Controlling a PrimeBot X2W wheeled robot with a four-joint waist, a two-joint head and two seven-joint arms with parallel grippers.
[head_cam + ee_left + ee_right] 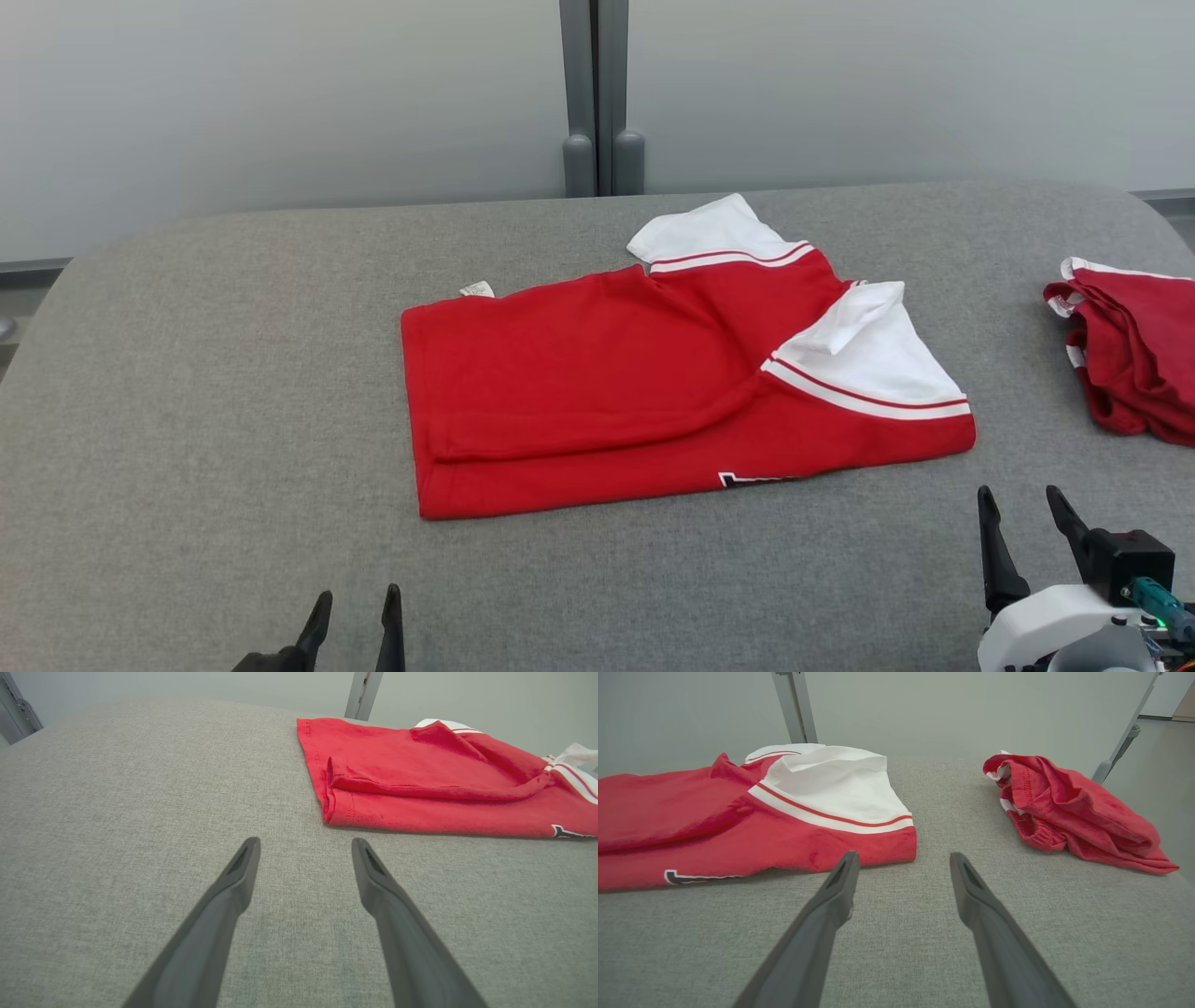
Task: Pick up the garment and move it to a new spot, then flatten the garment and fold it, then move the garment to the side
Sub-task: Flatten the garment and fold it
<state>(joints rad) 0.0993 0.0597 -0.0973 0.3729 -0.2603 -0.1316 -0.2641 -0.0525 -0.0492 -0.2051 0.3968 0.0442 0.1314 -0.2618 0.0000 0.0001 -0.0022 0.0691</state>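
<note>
My left gripper picks up the garment by its folded hem corner (428, 506) next, where the doubled cloth stands up a little while the red body (583, 370) lies flat.
A red garment (597, 392) with white sleeves lies folded lengthwise on the grey table (187, 373), its white sleeve ends at the right. It also shows in the left wrist view as a red folded garment (420, 784) and in the right wrist view as the red and white garment (752, 812). My left gripper (357, 605) is open near the table's front edge, short of the garment's left hem, holding nothing. My right gripper (1022, 502) is open just off the garment's front right corner, empty. The left gripper (306, 847) and right gripper (903, 861) each show spread fingers over bare cloth.
A second red garment (1134, 350) lies crumpled at the table's right edge, seen too in the right wrist view as a bunched red garment (1069, 807). A grey post (597, 93) stands behind the table against a pale wall.
</note>
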